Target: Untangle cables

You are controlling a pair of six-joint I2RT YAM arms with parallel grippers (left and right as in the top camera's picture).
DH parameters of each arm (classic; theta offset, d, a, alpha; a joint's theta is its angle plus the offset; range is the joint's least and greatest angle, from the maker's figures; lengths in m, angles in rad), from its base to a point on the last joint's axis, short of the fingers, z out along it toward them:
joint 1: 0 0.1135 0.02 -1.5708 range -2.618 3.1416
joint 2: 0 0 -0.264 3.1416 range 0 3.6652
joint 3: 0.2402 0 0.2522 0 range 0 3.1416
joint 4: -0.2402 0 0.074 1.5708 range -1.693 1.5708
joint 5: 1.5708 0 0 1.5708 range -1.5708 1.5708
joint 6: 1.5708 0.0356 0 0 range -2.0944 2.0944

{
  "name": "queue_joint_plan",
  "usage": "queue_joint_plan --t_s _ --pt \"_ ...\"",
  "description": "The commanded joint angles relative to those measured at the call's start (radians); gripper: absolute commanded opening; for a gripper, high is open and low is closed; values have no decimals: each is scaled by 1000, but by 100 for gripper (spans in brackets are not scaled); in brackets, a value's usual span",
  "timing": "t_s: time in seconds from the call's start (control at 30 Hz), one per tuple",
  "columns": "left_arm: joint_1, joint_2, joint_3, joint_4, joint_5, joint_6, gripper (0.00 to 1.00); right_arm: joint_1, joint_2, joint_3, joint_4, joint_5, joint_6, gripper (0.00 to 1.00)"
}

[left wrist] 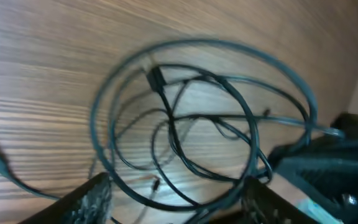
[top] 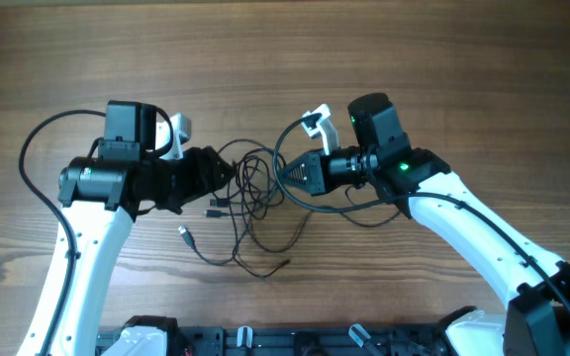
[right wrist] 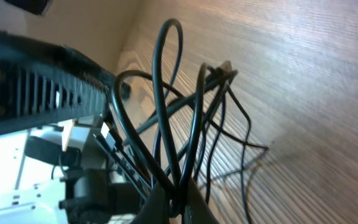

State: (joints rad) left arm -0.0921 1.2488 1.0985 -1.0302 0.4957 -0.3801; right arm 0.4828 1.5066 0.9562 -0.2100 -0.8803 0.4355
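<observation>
I will next grab a piece of cable [top: 237,176] [left wrist: 170,206] with my left gripper close beside my right gripper, to pull the crossing loops apart.
The cables [top: 250,193] are thin black cords in loose, crossing loops on the wooden table between my two grippers. Small plug ends lie at the front left [top: 183,233] and front [top: 285,263]. My left gripper [top: 222,179] is open at the left edge of the tangle. In the left wrist view its fingers [left wrist: 176,205] are spread wide, with the cable loops [left wrist: 204,118] lying between and ahead of them. My right gripper [top: 283,174] is shut on several strands at the right side. In the right wrist view the fingers [right wrist: 179,202] pinch the cables [right wrist: 194,124], which rise in loops above them.
The wooden table [top: 414,59] stretches on all sides. The thicker black arm wires [top: 28,148] curve by the left arm and over the right arm [top: 364,213]. A black rack [top: 265,341] runs along the front edge. The left arm shows in the right wrist view [right wrist: 42,93].
</observation>
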Motion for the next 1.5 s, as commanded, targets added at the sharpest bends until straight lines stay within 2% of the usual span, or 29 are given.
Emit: queue_joint_plan --t_s 0.0,0.17,0.33,0.53,0.63,0.77,0.9,1.1,1.23,1.4,1.47 --pt "4 -18 14 0 92 6 72 -2 8 -1 50 -34 79 4" --pt "4 -18 14 17 91 10 73 -2 8 -1 82 -89 94 5" --pt "4 -2 14 111 91 37 74 -2 8 -1 101 -169 89 4" --pt "4 141 14 161 97 85 75 -2 8 -1 123 -218 88 4" --pt "-9 223 14 209 152 85 72 -2 8 -1 122 -221 89 4" --pt "-60 291 14 309 151 85 63 -1 8 -1 122 -241 89 4" --pt "-106 302 14 398 152 80 62 -1 8 -1 120 -243 88 4" --pt "-105 296 14 399 268 82 59 -2 8 -1 32 -76 92 4" --pt "-53 247 14 399 361 83 59 -2 8 -1 -54 39 121 4" --pt "-47 225 14 376 364 90 59 -1 8 -1 53 -180 61 4" --pt "-64 226 14 372 364 89 59 -1 8 -1 78 -207 62 4"
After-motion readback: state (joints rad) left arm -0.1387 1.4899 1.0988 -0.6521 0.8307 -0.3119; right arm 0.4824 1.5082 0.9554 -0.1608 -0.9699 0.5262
